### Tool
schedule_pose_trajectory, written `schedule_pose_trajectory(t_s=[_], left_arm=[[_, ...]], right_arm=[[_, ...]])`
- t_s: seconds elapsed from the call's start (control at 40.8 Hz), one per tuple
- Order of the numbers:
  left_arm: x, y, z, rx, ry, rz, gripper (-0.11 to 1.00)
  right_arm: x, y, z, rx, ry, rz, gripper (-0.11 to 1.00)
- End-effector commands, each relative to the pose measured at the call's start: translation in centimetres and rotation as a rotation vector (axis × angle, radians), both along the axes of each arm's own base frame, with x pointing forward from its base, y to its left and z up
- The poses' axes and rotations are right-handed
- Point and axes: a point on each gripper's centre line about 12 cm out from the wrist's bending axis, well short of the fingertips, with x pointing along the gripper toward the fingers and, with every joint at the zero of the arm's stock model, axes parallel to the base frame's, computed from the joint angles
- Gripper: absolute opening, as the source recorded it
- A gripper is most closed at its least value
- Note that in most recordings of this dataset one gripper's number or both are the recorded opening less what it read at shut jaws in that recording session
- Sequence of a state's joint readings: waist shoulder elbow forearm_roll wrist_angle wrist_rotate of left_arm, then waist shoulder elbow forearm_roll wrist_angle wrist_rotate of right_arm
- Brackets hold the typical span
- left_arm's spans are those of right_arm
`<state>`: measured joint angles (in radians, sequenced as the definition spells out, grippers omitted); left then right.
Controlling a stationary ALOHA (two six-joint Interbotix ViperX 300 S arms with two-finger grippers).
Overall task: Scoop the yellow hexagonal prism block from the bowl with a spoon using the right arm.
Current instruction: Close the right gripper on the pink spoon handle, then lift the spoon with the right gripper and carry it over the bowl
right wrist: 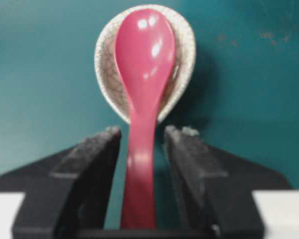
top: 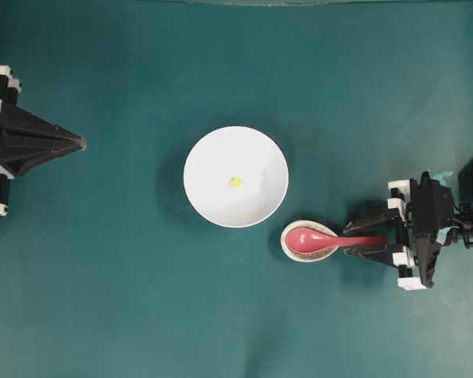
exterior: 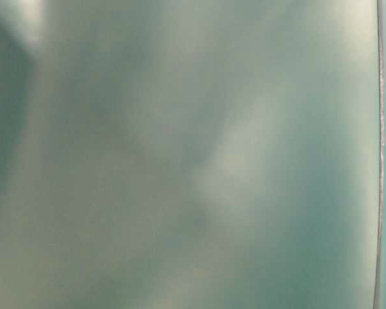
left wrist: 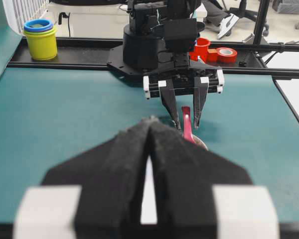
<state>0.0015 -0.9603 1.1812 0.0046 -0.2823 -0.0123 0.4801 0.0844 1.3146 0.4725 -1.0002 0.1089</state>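
Note:
I will next grab the pink-red spoon by its handle (top: 363, 241) with my right gripper, so that I can scoop the yellow block (top: 235, 182) from the bowl.
The white bowl (top: 213, 157) sits mid-table with the tiny yellow hexagonal prism block (top: 235, 182) lying inside it. To its lower right the pink-red spoon (top: 315, 239) (right wrist: 144, 59) rests with its scoop in a speckled spoon rest (top: 288, 240) (right wrist: 105, 64), handle pointing right. My right gripper (top: 369, 240) (right wrist: 142, 133) is open, and its fingers (right wrist: 97, 149) straddle the handle with a teal gap on each side. My left gripper (top: 80, 143) (left wrist: 150, 122) is shut and empty at the far left, well away from the bowl.
In the left wrist view, stacked yellow and blue cups (left wrist: 40, 39) and red tape rolls (left wrist: 226, 54) stand beyond the far edge of the teal mat (top: 102, 299). The right arm's base (left wrist: 149, 45) stands there too. The table-level view is a blur.

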Motion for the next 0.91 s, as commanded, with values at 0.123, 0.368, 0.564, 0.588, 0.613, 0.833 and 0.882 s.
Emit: schedule_pose_trajectory(t_s=[0.123,0.368,0.564,0.588,0.613,0.833,0.882], left_arm=[[0.3,0.0,0.9,0.000,-0.021,0.000,-0.01],[0.2,0.0,1.1,0.000,-0.031,-0.002,-0.01],[0.2,0.0,1.1,0.000,-0.037,-0.001,-0.01],[0.2,0.0,1.1,0.000,-0.037,-0.001,-0.01],[0.2,0.0,1.3,0.000,-0.041,-0.001,-0.01],[-0.2,0.0,1.8,0.000,-0.067,-0.001,-0.01],[-0.3,0.0,2.0,0.000,-0.074,-0.001,-0.01]], right_arm=[[0.4,0.2,0.4,0.008,-0.022,-0.001,0.45],[0.6,0.3,0.5,0.004,-0.033,0.004,0.22],[1.5,0.4,1.3,-0.001,-0.069,-0.005,0.22],[1.7,0.4,1.5,-0.003,-0.076,-0.006,0.22],[1.9,0.4,1.7,-0.002,-0.084,-0.006,0.22],[3.4,0.4,4.0,-0.007,-0.147,-0.014,0.22],[3.8,0.2,4.6,-0.010,-0.159,-0.017,0.22]])
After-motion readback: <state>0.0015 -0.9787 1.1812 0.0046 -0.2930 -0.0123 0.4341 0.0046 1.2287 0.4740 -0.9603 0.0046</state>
